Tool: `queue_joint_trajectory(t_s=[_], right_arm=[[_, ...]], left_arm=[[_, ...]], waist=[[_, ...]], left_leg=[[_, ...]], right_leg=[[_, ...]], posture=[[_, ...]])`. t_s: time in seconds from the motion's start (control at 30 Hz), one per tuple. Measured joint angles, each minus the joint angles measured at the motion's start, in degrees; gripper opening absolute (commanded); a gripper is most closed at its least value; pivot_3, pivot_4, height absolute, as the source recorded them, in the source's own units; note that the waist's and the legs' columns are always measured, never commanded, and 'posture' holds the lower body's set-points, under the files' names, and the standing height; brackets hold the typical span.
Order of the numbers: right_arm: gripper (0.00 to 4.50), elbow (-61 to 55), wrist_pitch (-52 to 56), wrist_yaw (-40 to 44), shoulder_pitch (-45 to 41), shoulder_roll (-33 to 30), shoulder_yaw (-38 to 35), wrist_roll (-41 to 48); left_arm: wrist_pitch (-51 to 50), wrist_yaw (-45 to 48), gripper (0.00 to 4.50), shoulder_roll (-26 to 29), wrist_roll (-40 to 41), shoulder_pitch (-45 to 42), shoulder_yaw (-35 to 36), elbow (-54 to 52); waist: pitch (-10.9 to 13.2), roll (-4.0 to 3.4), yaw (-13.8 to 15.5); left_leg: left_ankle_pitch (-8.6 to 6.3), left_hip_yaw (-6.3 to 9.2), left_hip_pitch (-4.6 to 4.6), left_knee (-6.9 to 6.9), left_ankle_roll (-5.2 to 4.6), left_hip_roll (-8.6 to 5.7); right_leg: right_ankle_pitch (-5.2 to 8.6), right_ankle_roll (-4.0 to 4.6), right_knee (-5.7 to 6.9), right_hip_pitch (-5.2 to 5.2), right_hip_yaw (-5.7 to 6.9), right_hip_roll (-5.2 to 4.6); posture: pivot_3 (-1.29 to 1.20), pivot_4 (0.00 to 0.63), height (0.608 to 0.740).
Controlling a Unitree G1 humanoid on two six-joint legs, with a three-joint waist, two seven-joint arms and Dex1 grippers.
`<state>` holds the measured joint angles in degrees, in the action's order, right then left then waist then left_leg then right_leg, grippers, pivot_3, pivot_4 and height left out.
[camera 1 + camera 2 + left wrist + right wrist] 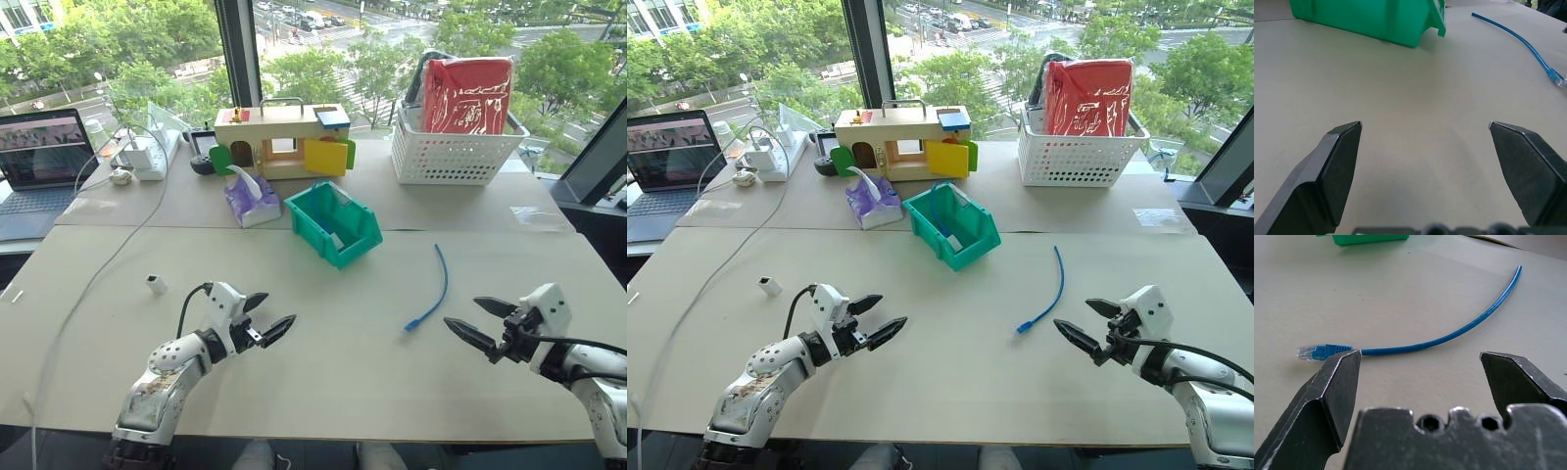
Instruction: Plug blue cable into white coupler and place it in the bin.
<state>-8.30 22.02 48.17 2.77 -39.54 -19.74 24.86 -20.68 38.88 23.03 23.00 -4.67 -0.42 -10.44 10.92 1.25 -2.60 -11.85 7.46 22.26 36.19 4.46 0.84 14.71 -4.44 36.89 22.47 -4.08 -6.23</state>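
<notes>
The right gripper takes hold of the blue cable by its flat-sided plug end [412,324] next, since the cord is round and curves away slack.
The blue cable [437,289] lies curved on the table right of centre, its clear plug end [411,325] nearest me. My right gripper [477,322] hovers open just right of that plug; the right wrist view shows the blue cable [1449,335] lying past the fingers [1334,391]. The tiny white coupler [156,284] sits alone on the left side of the table. My left gripper [266,315] stands open and empty, right of the coupler and low over the table. The teal bin [334,223] rests at the table's middle, behind both grippers.
A purple tissue pack [251,199] lies left of the bin. Behind it stand a wooden toy house [282,140] and a white basket [453,147] holding a red bag. A laptop [39,166] and a white power strip [147,155] with a long white cord [93,279] occupy the far left.
</notes>
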Motion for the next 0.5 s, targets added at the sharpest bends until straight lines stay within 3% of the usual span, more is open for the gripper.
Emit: queue_joint_trajectory(t_s=[0.13, 0.2, 0.3, 0.5], right_arm=[[4.50, -0.3, 0.3, 0.3, -1.1, -1.2, 0.7, 0.1], [4.50, -3.3, 2.7, 1.8, -3.3, -5.1, 2.0, 0.3], [4.50, -10.1, 7.2, 4.2, -7.5, -10.2, 3.5, 3.0], [4.50, -14.5, 15.5, 6.5, -14.7, -14.0, 6.1, 9.3]], left_arm=[[0.3, 0.0, 4.48, -0.1, 0.3, -0.7, 0.8, 0.0], [-0.8, 0.4, 4.48, 0.7, 2.0, -3.8, 2.1, -0.2], [-3.4, 1.7, 4.48, 3.8, 4.4, -7.6, 4.0, -2.2], [-7.7, 6.3, 4.48, 10.9, 6.6, -8.6, 4.6, -4.0]], waist=[[0.0, 0.00, -0.1], [0.0, -0.04, -0.1], [0.0, -0.02, -0.2], [0.0, 0.00, 0.1]], left_leg=[[0.00, 0.00, -0.01, 0.01, 0.00, 0.00], [0.01, 0.00, -0.01, 0.02, 0.01, -0.01], [0.00, 0.02, -0.03, -0.02, 0.00, 0.01], [-0.07, 0.02, 0.04, -0.02, -0.11, 0.00]], right_leg=[[0.00, 0.00, 0.01, 0.00, 0.00, 0.00], [0.06, -0.10, 0.01, 0.00, 0.00, 0.00], [0.16, -0.27, -0.01, -0.03, 0.01, 0.00], [0.15, -0.25, -0.20, -0.07, 0.02, 0.00]], posture=[[0.00, 0.150, 0.740], [0.00, 0.150, 0.740], [0.00, 0.150, 0.740], [0.00, 0.150, 0.740]])
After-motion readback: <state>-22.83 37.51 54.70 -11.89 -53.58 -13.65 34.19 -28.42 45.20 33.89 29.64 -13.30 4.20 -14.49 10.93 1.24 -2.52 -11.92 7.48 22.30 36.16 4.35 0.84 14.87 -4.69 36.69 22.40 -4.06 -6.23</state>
